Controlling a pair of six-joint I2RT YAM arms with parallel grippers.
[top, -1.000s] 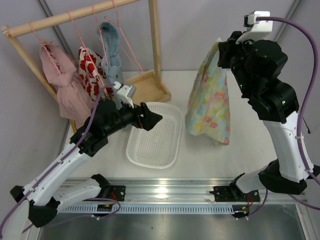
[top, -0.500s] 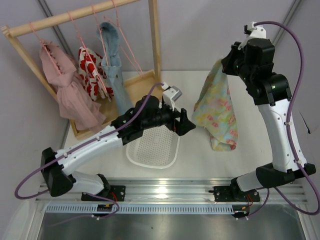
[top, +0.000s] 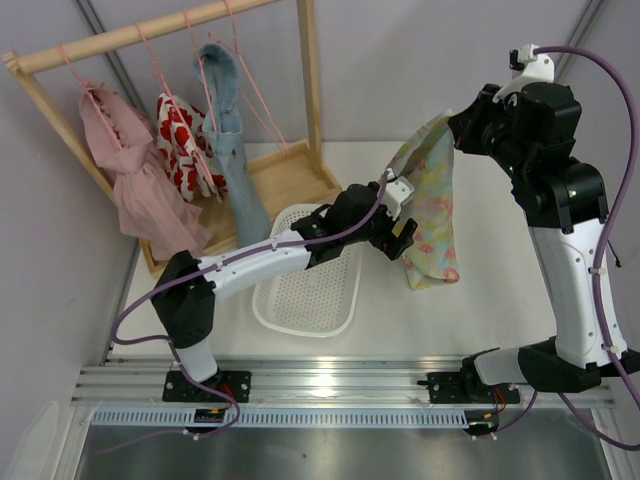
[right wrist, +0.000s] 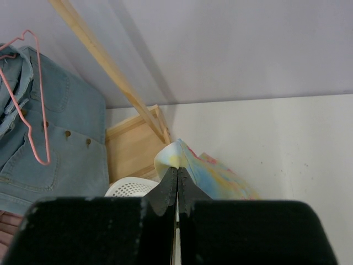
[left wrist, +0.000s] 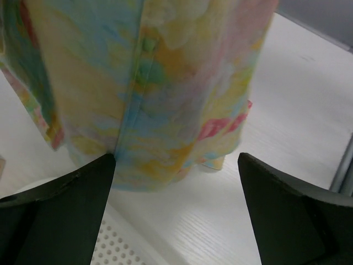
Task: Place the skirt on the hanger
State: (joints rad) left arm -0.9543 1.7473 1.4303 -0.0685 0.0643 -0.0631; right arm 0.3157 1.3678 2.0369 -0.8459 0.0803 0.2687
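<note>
I need to spread the skirt for hanging, so next I need to pinch it with my left gripper by its free side edge (left wrist: 164,161), away from my right gripper's hold.
The skirt (top: 432,210), pale yellow and turquoise with pink flowers, hangs above the table from my right gripper (top: 452,122), which is shut on its top edge. In the right wrist view the shut gripper (right wrist: 177,172) pinches a fold of the skirt (right wrist: 220,179). My left gripper (top: 405,236) is open, right at the skirt's lower left side. In the left wrist view the skirt (left wrist: 154,83) hangs just ahead of the open gripper (left wrist: 176,160), and nothing is between the fingers. A thin pink wire hanger (top: 262,105) hangs bare on the rack and shows in the right wrist view (right wrist: 34,118).
A wooden rack (top: 140,30) at the back left carries a pink garment (top: 125,170), a red-and-white one (top: 180,140) and a denim one (top: 225,140). A white perforated basket (top: 300,300) lies under my left arm, also in the right wrist view (right wrist: 132,189).
My left arm has stretched rightward over the basket until its open gripper reached the skirt. My right arm has shifted slightly with the skirt still held.
</note>
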